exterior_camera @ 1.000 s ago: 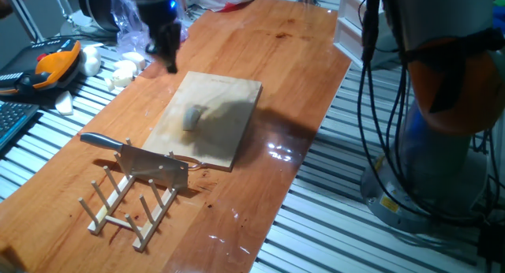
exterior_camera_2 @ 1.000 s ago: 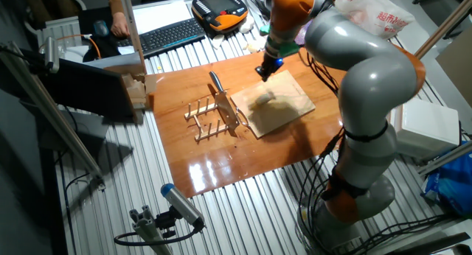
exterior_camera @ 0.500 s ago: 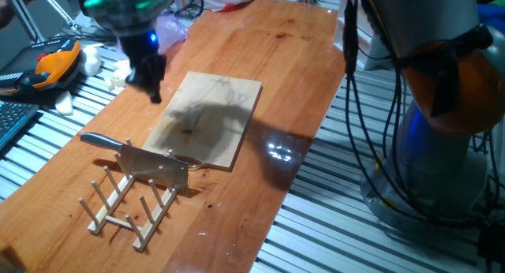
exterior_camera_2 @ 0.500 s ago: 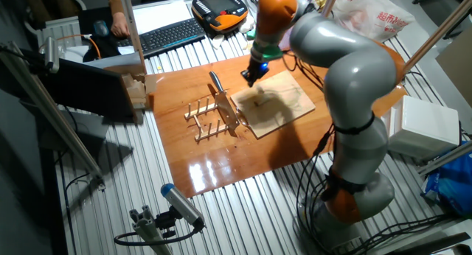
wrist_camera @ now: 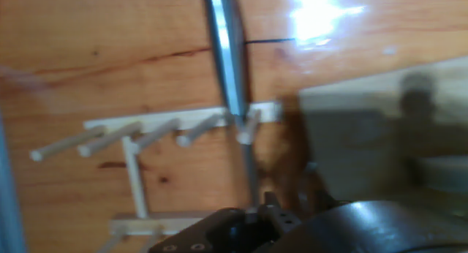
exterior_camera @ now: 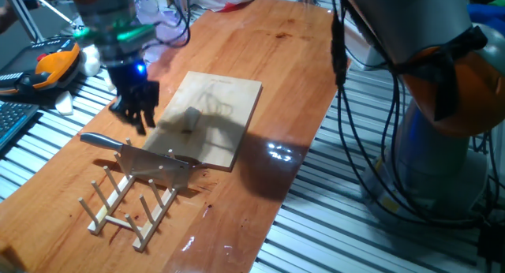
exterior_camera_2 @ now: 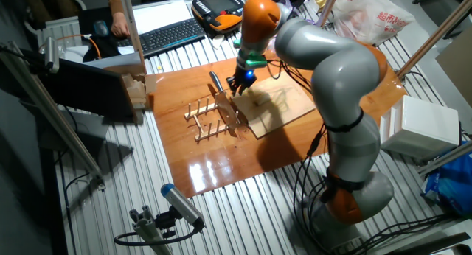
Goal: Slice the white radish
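I need to slice the white radish, so I should next grab the knife with my gripper by the spine of its blade near the handle.
The white radish is a small pale chunk lying on the wooden board in mid-table. A cleaver rests on a wooden peg rack, with its dark handle to the left and its blade upright. My gripper hangs just left of the board, above the knife handle, fingers spread and empty. In the other fixed view it is beside the knife handle. The hand view looks down on the knife edge-on, the rack and the board.
Rounded white lumps lie at the table's back left beside an orange teach pendant. A keyboard lies beyond the table. My arm's base and cables stand to the right. A plastic bag sits at the far end.
My gripper has moved from the back-left corner of the board towards the front, down to just above the knife handle. The radish and the knife have not moved.
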Controlling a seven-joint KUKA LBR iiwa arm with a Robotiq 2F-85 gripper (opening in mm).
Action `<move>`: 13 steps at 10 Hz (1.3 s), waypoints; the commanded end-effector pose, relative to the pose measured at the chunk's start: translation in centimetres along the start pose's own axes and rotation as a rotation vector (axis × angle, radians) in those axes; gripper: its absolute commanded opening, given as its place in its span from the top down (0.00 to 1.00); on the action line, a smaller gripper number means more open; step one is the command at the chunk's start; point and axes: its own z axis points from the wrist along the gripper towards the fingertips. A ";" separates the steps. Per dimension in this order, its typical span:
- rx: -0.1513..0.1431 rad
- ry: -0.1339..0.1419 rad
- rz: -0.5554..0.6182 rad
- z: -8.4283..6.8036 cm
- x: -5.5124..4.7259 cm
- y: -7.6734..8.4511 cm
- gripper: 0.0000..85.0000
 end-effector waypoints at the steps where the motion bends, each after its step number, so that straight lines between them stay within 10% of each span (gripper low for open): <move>1: -0.005 -0.007 0.003 1.0 0.0 2.9 0.60; 6: -0.001 -0.034 -0.011 3.6 -0.9 2.9 0.60; 12: 0.000 -0.008 0.026 1.4 0.1 3.8 0.60; 13: 0.003 -0.005 0.025 1.1 -0.1 3.6 0.40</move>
